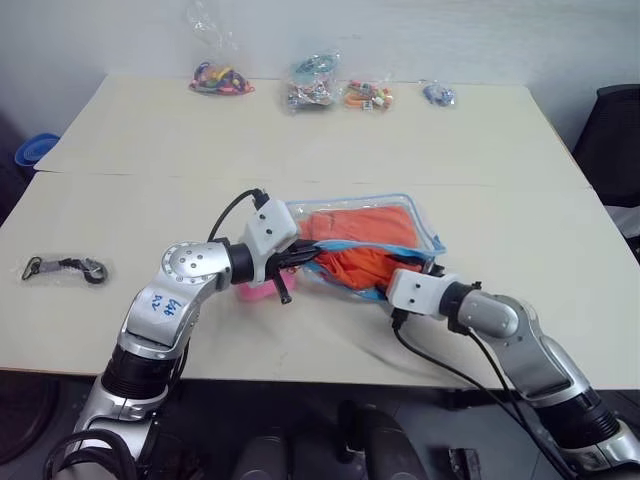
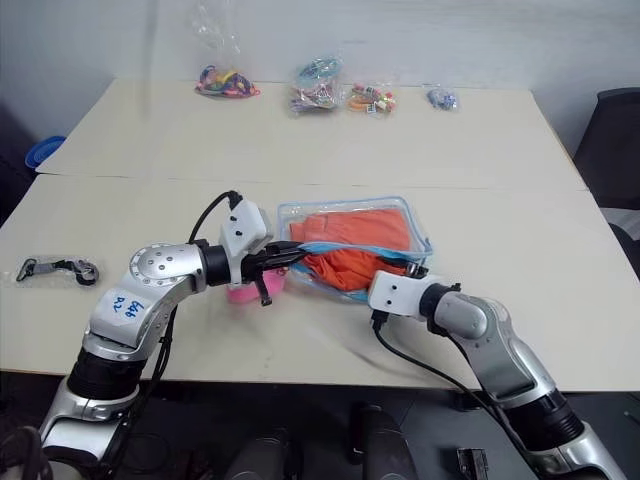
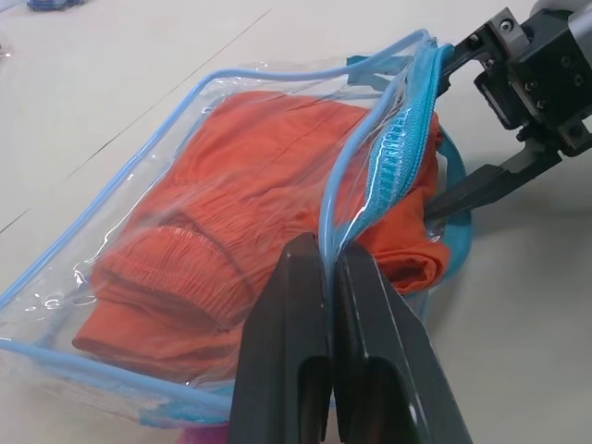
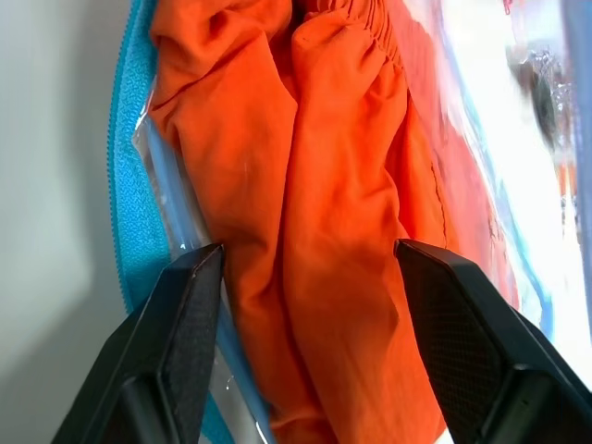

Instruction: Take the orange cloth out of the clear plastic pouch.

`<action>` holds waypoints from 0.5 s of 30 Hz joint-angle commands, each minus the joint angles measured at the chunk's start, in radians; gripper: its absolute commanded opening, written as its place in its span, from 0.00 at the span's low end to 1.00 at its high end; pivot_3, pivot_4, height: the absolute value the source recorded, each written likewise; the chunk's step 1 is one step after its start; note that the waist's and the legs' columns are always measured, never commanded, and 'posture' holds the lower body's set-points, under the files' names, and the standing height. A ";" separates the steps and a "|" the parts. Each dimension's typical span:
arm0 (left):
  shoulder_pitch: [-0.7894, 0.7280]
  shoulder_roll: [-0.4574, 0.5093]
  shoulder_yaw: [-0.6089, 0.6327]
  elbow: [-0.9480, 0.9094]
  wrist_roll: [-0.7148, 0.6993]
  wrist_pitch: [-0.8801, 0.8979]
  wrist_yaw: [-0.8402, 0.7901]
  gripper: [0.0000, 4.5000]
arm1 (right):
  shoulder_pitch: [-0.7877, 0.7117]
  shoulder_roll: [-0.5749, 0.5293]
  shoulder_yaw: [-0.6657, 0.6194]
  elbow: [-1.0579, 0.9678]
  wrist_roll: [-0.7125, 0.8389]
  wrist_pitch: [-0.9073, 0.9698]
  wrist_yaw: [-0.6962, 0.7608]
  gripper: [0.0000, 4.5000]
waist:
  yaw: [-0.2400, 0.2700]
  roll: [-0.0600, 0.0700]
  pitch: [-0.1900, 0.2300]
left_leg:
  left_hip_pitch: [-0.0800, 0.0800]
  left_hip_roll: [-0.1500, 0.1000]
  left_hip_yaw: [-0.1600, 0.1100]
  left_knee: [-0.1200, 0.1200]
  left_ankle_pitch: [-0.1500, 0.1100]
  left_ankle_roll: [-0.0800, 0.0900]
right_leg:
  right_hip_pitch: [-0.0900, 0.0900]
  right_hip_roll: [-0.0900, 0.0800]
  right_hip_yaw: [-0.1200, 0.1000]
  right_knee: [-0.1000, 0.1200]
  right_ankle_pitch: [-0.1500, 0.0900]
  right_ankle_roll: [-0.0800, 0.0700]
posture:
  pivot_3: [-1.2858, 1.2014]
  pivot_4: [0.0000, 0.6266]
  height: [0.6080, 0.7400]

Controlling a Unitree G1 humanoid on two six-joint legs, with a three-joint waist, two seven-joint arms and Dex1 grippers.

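My right gripper has to grab the orange cloth by the bunched fold [image 1: 372, 268] [image 4: 310, 254] that bulges at the pouch's opening, because the rest of the cloth is flat under clear plastic.
The clear plastic pouch [image 1: 405, 212] with light blue trim lies mid-table, its zipper mouth [image 3: 398, 148] open towards me. The orange cloth [image 1: 355, 265] fills the pouch and bulges at the mouth. My left gripper [image 3: 330, 252] is shut on the blue trim of the pouch's upper lip and holds it up. My right gripper [image 4: 310, 264] is open at the mouth, with a fold of the orange cloth [image 4: 324, 213] between its fingers [image 4: 190, 314]. Under my left gripper, a pink plastic bowl [image 1: 255, 291] lies by the pouch.
Small clear bags of colourful trinkets [image 1: 315, 85] line the table's far edge. A black clip [image 1: 65, 268] in a clear bag lies at the near left. A blue bowl [image 1: 35, 150] sits beyond the left edge, and a black chair [image 1: 615, 140] stands at the right.
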 commanded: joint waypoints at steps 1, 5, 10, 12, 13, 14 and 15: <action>-0.019 -0.010 0.005 -0.044 -0.019 -0.005 0.004 0.00 | -0.024 0.013 0.017 0.020 -0.057 -0.006 -0.016 0.69 | 0.000 0.000 0.000 | 0.000 0.000 0.000 0.000 0.000 0.000 | 0.000 0.000 0.000 0.000 0.000 0.000 | 0.52 0.24 1.00; -0.022 -0.018 -0.002 -0.049 -0.017 -0.003 0.006 0.00 | -0.042 0.011 0.035 0.021 -0.087 -0.031 0.010 0.69 | 0.000 0.000 0.000 | 0.000 0.000 0.000 0.000 0.000 0.000 | 0.000 0.000 0.000 0.000 0.000 0.000 | 0.52 0.24 1.00; -0.022 -0.018 -0.001 -0.043 -0.013 -0.007 0.006 0.00 | -0.012 -0.032 0.021 -0.010 -0.074 -0.060 0.073 0.69 | 0.001 0.000 0.000 | 0.000 0.000 0.000 0.000 0.000 0.000 | 0.000 0.000 0.000 0.000 0.000 0.000 | 0.52 0.24 1.00; -0.021 -0.017 -0.001 -0.043 -0.012 -0.007 0.006 0.00 | -0.013 -0.036 0.026 -0.003 -0.094 -0.057 0.076 0.69 | 0.002 0.000 0.000 | 0.000 0.000 0.000 0.000 0.000 0.000 | 0.000 0.000 0.000 0.000 0.000 0.000 | 0.52 0.24 1.00; -0.021 -0.018 -0.002 -0.043 -0.013 -0.007 0.005 0.00 | -0.021 -0.031 0.034 0.006 -0.111 -0.054 0.071 0.69 | 0.001 0.000 0.000 | 0.000 0.000 0.000 0.000 0.000 0.000 | 0.000 0.000 0.000 0.000 0.000 0.000 | 0.52 0.24 1.00; -0.021 -0.019 -0.003 -0.044 -0.013 -0.006 0.005 0.00 | -0.035 -0.019 0.046 0.017 -0.138 -0.040 0.059 0.69 | 0.001 0.000 0.000 | 0.000 0.000 0.000 0.000 0.000 0.000 | 0.000 0.000 0.000 0.000 0.000 0.000 | 0.52 0.24 1.00; -0.022 -0.020 -0.004 -0.044 -0.013 -0.006 0.005 0.00 | -0.051 -0.004 0.057 0.031 -0.168 -0.022 0.044 0.69 | 0.001 0.000 0.000 | 0.000 0.000 0.000 0.000 0.000 0.000 | 0.000 0.000 0.000 0.000 0.000 0.000 | 0.52 0.24 1.00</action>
